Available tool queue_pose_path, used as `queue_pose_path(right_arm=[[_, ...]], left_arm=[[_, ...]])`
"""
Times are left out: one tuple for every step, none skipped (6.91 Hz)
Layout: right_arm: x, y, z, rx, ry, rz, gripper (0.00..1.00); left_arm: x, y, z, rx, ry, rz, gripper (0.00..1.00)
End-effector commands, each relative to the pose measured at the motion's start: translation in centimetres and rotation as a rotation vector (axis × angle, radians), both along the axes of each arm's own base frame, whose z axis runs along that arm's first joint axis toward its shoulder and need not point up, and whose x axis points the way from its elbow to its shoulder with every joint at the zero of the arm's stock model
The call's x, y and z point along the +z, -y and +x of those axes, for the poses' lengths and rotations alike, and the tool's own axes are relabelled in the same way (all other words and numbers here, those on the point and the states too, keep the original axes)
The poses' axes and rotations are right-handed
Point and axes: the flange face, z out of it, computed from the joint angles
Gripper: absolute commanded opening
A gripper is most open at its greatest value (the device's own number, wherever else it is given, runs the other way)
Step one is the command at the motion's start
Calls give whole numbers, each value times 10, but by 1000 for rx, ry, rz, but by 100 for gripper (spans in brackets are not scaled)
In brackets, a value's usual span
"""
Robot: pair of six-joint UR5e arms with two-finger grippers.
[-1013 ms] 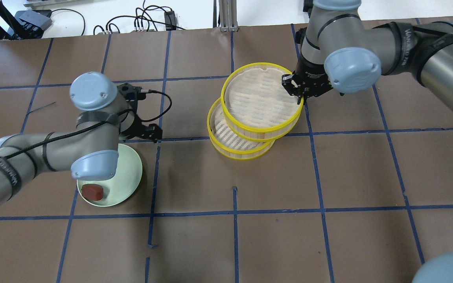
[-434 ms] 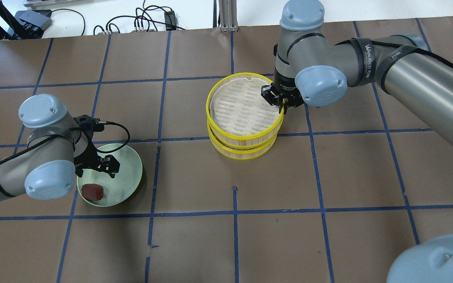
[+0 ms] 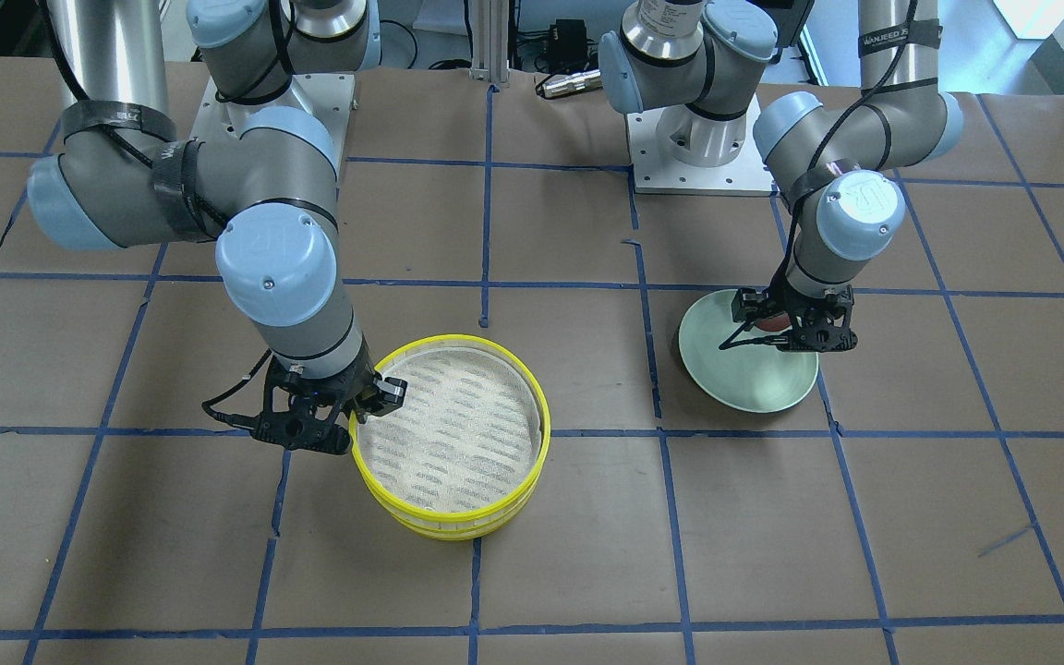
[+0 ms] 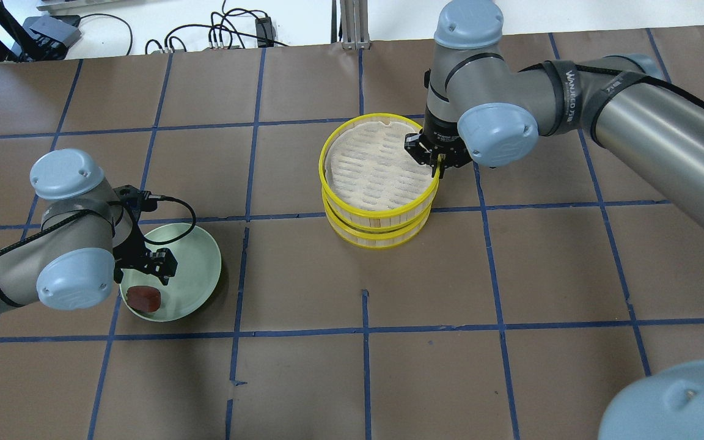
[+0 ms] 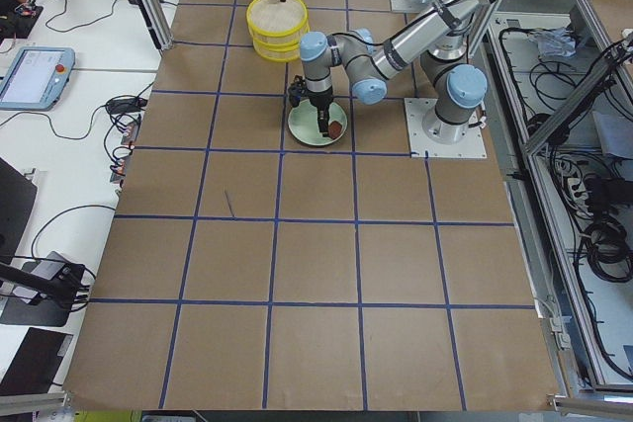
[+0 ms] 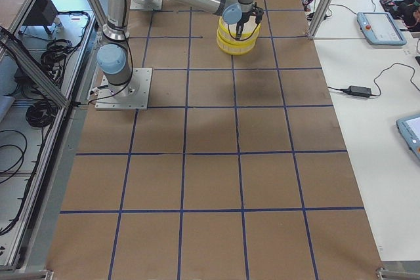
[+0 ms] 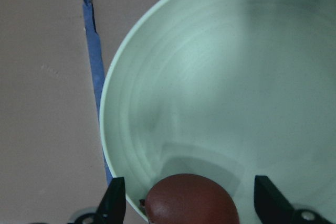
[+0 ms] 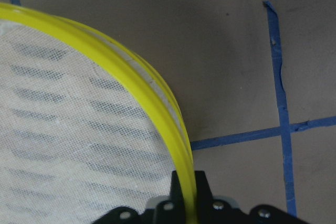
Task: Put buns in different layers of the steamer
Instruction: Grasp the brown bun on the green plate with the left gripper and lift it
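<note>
My left gripper will next grab the reddish-brown bun by its rounded body to fill a layer of the steamer.
The two yellow-rimmed steamer layers are stacked, the upper layer on the lower layer. My right gripper is shut on the upper layer's rim; it shows at the stack's edge in the front view. The upper mesh is bare. The reddish-brown bun lies on the pale green plate. My left gripper is open just above the bun, a finger on either side. The white bun is not in view.
The brown table surface has blue tape grid lines. Cables and boxes lie beyond the table's far edge. The plate stands apart from the steamer stack.
My right gripper has slid the upper layer left until it sits squarely on the lower one. My left gripper has moved back over the plate, down toward the reddish-brown bun.
</note>
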Motion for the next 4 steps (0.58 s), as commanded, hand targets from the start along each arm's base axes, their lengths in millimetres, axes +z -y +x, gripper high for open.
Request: queue_pose_path(right_arm=[[-2, -1, 0, -2, 3, 9, 11], [-3, -2, 0, 0, 1, 12, 11], [-6, -3, 0, -5, 1, 20, 12], [-13, -8, -2, -3, -2, 31, 12]], left_arm=[[-5, -2, -1, 2, -11, 17, 7], [-5, -1, -1, 3, -16, 14, 2], [1, 5, 0, 4, -9, -8, 1], [22, 24, -5, -19, -1, -71, 1]])
